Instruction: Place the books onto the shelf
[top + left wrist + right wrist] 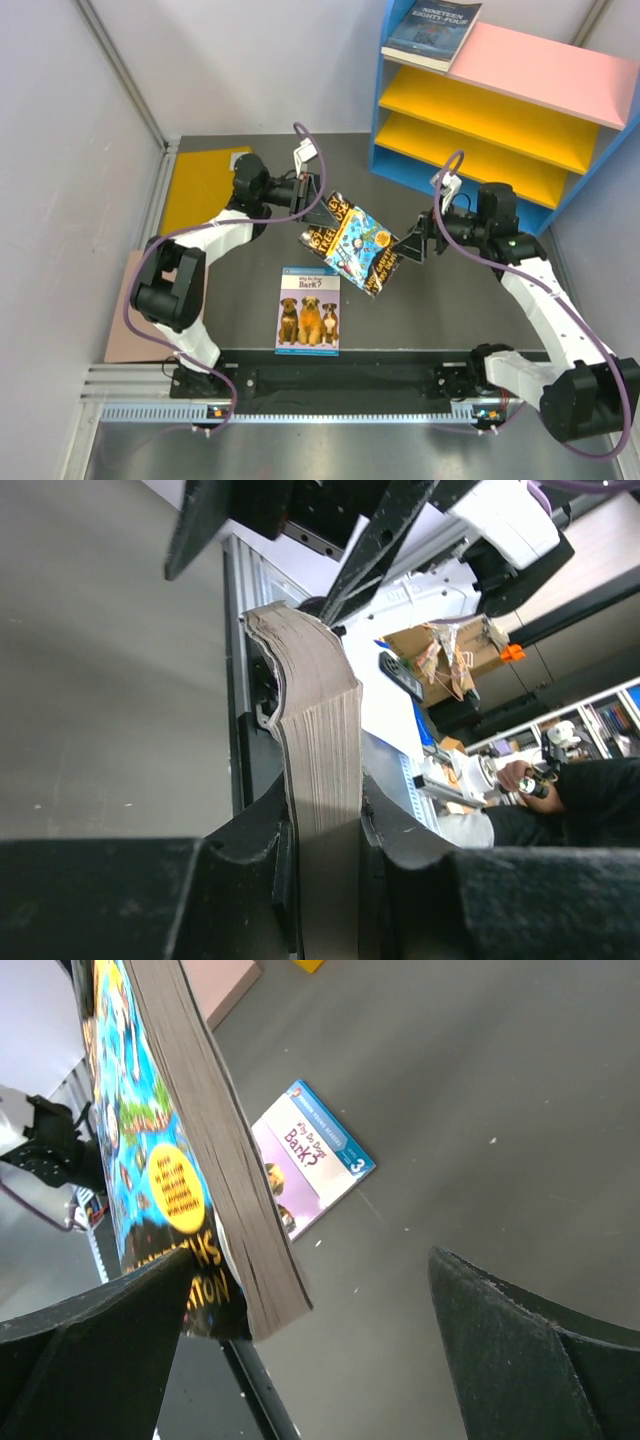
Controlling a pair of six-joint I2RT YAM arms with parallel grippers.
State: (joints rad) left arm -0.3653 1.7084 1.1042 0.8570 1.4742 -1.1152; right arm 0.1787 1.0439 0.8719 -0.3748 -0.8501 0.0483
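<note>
Next, my right gripper grabs the thick paperback by its open-page corner, leaving the opposite end free to enter the shelf.
My left gripper is shut on a thick paperback with a black, yellow and blue cover and holds it tilted above the table. In the left wrist view its page edge is clamped in my left gripper. My right gripper stands open at the book's right corner. In the right wrist view that book's corner hangs just inside the left finger of my right gripper, not gripped. A blue book with three dogs lies flat on the table. A dark navy book lies on top of the shelf.
A yellow flat sheet lies at the back left and a pinkish-brown board at the left edge. The blue-sided shelf fills the back right corner. A metal rail with both arm bases runs along the near edge. Pale walls close in the left and back.
</note>
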